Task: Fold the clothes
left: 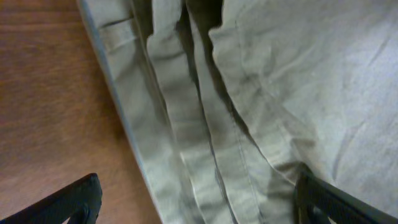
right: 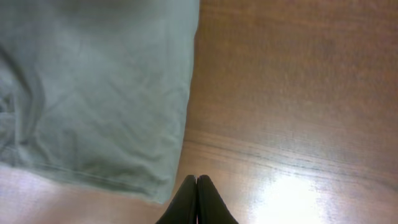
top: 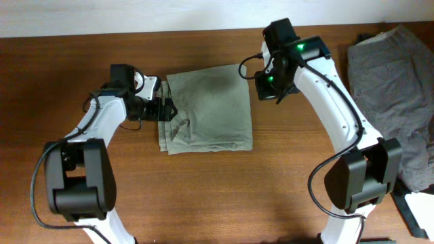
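Observation:
My left gripper will next grab the folded olive-green garment [top: 209, 110] across the layered folds of its waistband, so that it can move the garment aside still folded.
A folded light olive-green garment [top: 209, 110] lies on the wooden table at centre. My left gripper [top: 165, 108] is open at its left edge, fingers straddling the layered waistband folds [left: 205, 143]. My right gripper [top: 266, 87] is shut and empty, just off the garment's upper right corner [right: 99, 106], over bare wood. The wrist view shows its fingertips [right: 197, 186] pressed together beside the cloth's corner.
A grey garment [top: 397, 88] lies spread at the table's right edge. A white wall runs along the table's far edge. Bare wood shows in front of the folded garment and at the far left.

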`<state>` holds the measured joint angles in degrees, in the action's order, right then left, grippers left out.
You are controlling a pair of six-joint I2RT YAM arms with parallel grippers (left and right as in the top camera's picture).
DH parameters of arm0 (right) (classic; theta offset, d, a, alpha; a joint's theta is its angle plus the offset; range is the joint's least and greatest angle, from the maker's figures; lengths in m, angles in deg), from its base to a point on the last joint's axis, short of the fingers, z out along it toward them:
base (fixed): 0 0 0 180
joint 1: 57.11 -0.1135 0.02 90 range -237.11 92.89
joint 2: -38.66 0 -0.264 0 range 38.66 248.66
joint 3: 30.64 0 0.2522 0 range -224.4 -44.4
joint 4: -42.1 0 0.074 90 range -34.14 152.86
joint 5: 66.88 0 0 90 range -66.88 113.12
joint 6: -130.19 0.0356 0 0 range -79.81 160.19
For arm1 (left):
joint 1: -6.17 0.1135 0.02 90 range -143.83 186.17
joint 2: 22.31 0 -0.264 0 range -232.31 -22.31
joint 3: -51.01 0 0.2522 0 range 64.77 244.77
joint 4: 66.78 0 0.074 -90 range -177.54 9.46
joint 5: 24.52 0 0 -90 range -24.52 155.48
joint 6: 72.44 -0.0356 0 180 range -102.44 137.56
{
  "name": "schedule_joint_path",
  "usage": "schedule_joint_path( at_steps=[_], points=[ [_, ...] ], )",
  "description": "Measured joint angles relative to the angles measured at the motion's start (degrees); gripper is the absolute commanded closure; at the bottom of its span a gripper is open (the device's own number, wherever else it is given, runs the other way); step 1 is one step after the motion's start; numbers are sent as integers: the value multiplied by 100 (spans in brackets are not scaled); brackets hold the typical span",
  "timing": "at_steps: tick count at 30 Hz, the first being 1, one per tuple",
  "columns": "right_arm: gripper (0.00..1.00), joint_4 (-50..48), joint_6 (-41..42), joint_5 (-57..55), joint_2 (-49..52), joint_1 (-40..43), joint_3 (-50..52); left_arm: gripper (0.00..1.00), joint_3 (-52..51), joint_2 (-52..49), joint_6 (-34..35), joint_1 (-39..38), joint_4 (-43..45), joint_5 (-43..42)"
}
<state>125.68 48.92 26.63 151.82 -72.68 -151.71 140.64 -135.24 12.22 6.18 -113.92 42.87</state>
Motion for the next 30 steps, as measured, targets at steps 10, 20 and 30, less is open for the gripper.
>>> schedule_joint_path(
  at_steps=[10,20,30],
  points=[
    [96,-3449,323,496,42,92,3069,1,107,-623,-179,116,433,-1346],
    [96,-4426,627,1268,426,-697,3095,48,111,-678,-197,44,494,-1502],
    [96,-1012,555,437,-688,94,1250,99,671,-855,695,310,393,-1628]
  ],
)
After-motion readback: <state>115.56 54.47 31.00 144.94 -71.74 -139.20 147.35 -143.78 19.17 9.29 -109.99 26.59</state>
